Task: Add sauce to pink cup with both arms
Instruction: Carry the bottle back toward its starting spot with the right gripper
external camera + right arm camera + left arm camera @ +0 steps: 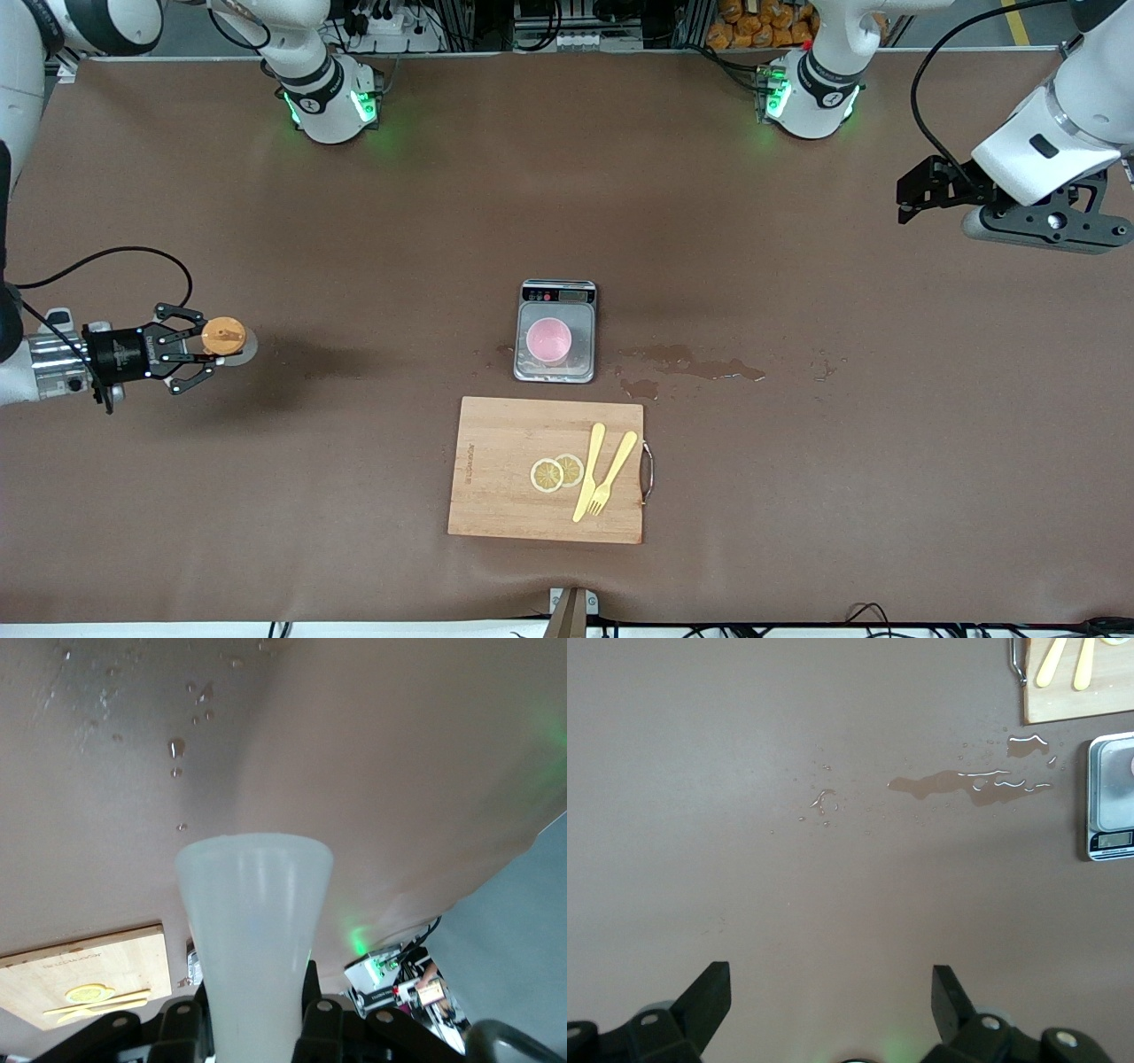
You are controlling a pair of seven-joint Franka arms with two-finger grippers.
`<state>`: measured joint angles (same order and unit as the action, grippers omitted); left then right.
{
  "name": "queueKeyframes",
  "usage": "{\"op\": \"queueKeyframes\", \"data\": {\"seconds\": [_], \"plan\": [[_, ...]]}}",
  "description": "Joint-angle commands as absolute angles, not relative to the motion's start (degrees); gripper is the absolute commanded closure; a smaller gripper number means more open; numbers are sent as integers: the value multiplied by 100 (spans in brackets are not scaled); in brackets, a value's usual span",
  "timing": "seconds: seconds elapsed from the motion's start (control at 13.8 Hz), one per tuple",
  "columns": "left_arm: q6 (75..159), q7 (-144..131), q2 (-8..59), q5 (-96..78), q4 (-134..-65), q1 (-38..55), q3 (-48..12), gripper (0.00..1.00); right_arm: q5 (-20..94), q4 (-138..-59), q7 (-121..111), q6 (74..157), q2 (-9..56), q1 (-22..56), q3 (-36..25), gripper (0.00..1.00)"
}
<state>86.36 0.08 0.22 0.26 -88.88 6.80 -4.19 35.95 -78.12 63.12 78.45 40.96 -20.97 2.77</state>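
Observation:
The sauce bottle's base [249, 349] [255, 845] hangs above the tabletop, so my right gripper needs to keep holding the bottle, which would fall if I opened now. I should lower it about 14 cm first, then let go.
The sauce bottle [225, 337] hangs over the table toward the right arm's end, its orange cap facing up at the front camera. My right gripper [211, 344] is shut on it. In the right wrist view the whitish bottle [255, 921] fills the space between the black fingers [312, 992]. The pink cup [548, 340] stands upright on the small scale [556, 296] at the table's middle. My left gripper [912, 190] waits in the air over the left arm's end, open, and in the left wrist view nothing lies in the left gripper [831, 992].
A wooden cutting board [496, 478] with two lemon slices [556, 472], a yellow knife and a fork [611, 474] lies nearer the front camera than the scale. A wet spill [691, 361] marks the table beside the scale, toward the left arm's end.

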Motion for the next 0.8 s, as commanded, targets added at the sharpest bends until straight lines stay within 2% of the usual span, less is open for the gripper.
{"op": "queueKeyframes", "data": {"seconds": [0.0,0.73], "plan": [[8508,-62,9,9,-8745,668,-431,0,3884,-7927,5645,7752,4411,-2477,387,73],[8429,-563,9,132,-8604,615,-422,0,4315,-7919,4079,7664,5387,-3322,387,73]]}}
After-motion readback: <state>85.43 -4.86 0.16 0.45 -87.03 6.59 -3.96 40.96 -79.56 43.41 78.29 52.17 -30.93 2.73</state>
